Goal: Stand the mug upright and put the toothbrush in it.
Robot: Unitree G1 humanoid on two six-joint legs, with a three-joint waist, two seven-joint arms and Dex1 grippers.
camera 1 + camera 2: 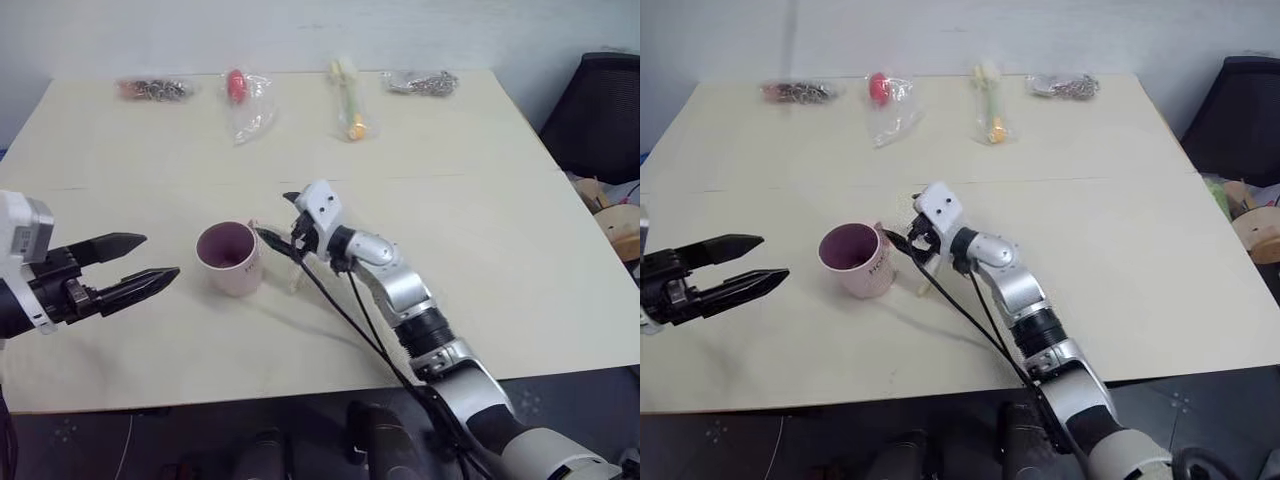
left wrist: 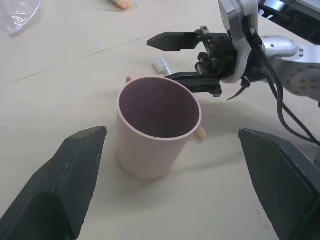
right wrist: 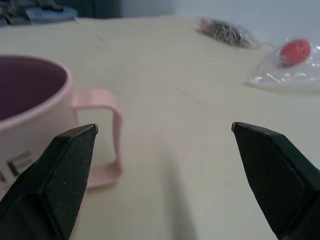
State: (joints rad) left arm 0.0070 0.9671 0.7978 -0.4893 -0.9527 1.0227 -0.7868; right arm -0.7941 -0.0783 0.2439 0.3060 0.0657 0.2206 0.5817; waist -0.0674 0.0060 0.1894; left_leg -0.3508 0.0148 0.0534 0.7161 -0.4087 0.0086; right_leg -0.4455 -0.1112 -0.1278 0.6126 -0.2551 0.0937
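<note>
My right gripper should lower about 5 cm first and then close on the toothbrush, since my fingers are still above it.
The pale pink mug (image 1: 230,258) stands upright on the table, its dark purple inside facing up and its handle (image 3: 107,135) turned toward my right gripper. The cream toothbrush (image 2: 161,64) lies flat on the table just right of the mug, under my right gripper, with its handle end (image 1: 923,288) poking out by the mug's base. My right gripper (image 1: 280,218) is open and empty, right beside the mug's handle. Left of the mug, a short gap away, my left gripper (image 1: 160,255) points at it, open with nothing between its fingers.
Along the table's far edge lie several clear bags: metal bits (image 1: 155,88), a red item (image 1: 240,92), a yellow-green stick (image 1: 348,100) and more metal bits (image 1: 422,82). A black chair (image 1: 600,110) stands at the right.
</note>
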